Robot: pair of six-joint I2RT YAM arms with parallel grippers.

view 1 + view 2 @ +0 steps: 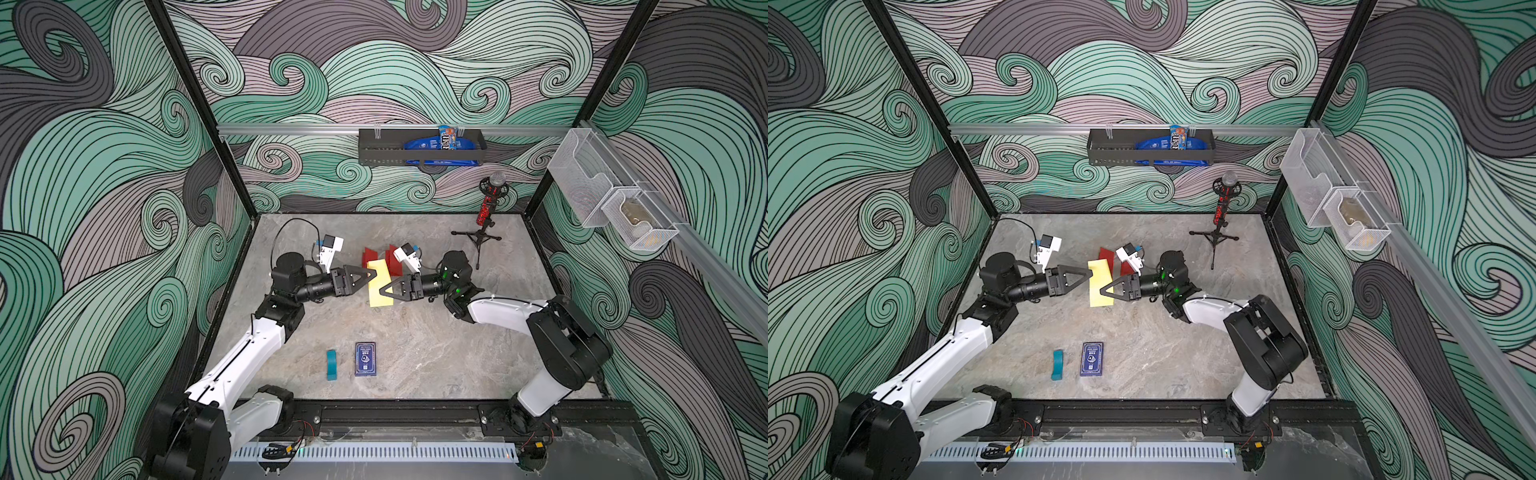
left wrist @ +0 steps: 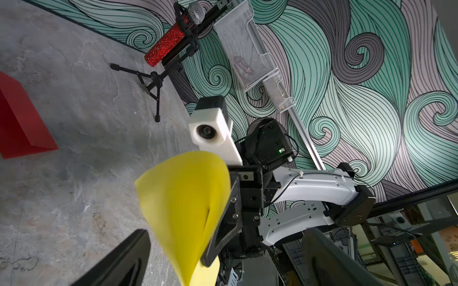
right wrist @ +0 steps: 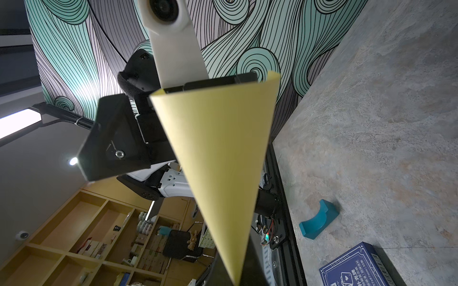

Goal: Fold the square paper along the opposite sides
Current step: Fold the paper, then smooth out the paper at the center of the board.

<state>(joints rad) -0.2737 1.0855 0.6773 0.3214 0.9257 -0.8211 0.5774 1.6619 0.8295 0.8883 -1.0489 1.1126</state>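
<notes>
I need to pick up the yellow square paper next with my left gripper, by the meeting layers at its far corner, so the bend stays free for folding.
The yellow square paper [image 1: 380, 301] [image 1: 1100, 275] is lifted off the grey table and bent over on itself. My right gripper [image 1: 385, 291] [image 1: 1103, 291] is shut on its right edge; in the right wrist view the sheet [image 3: 218, 148] narrows down into the gripper [image 3: 236, 282]. My left gripper [image 1: 374, 272] [image 1: 1090, 272] is at the paper's far left corner. Its fingers [image 2: 128, 257] stand wide apart, open, with the curled sheet [image 2: 183, 198] loose between them.
Folded red papers [image 1: 370, 255] [image 2: 22, 128] lie just behind the yellow one. A teal block [image 1: 331, 365] and a blue card box [image 1: 365, 358] sit near the front. A microphone on a tripod [image 1: 485, 212] stands at the back right. A black rack [image 1: 419, 145] hangs on the back wall.
</notes>
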